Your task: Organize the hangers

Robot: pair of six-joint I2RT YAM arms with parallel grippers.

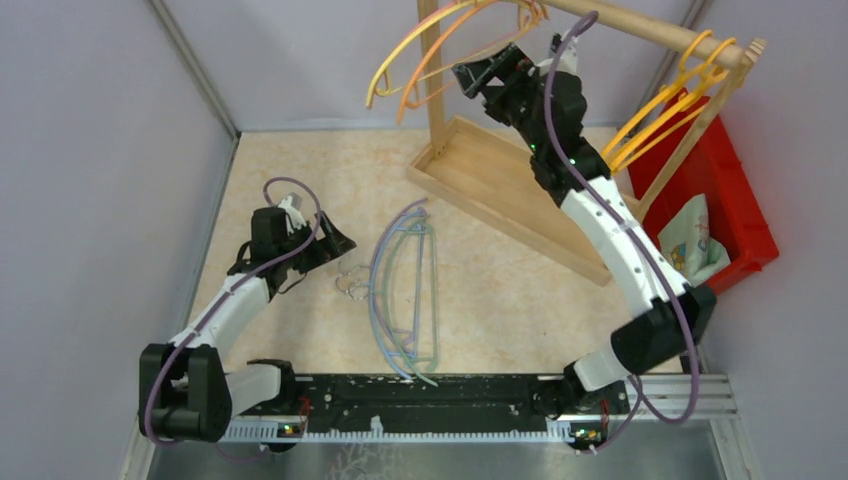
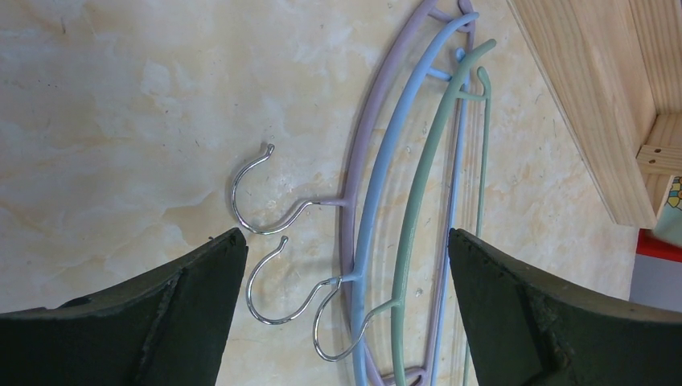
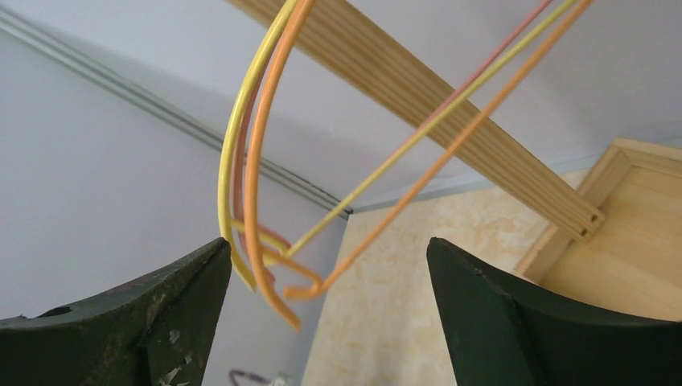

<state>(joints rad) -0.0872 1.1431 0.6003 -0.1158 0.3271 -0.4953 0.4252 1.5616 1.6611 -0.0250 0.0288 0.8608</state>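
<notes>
The green hanger's metal hook should stay free to hang on the rod, so the right gripper needs to grab the hanger by its curved arm beside the hook next.
Three hangers, purple, blue and green, lie stacked flat on the table, their metal hooks pointing left. In the top view the stack is mid-table. My left gripper is open and empty, hovering just above the hooks; in its wrist view the jaws straddle them. Yellow, orange and pink hangers hang from the wooden rod. My right gripper is open and empty beside them, raised near the rod.
The wooden rack's base tray sits at the back of the table, with more yellow and orange hangers at the rod's right end. A red bin holding a printed cloth stands at the right. Walls close both sides.
</notes>
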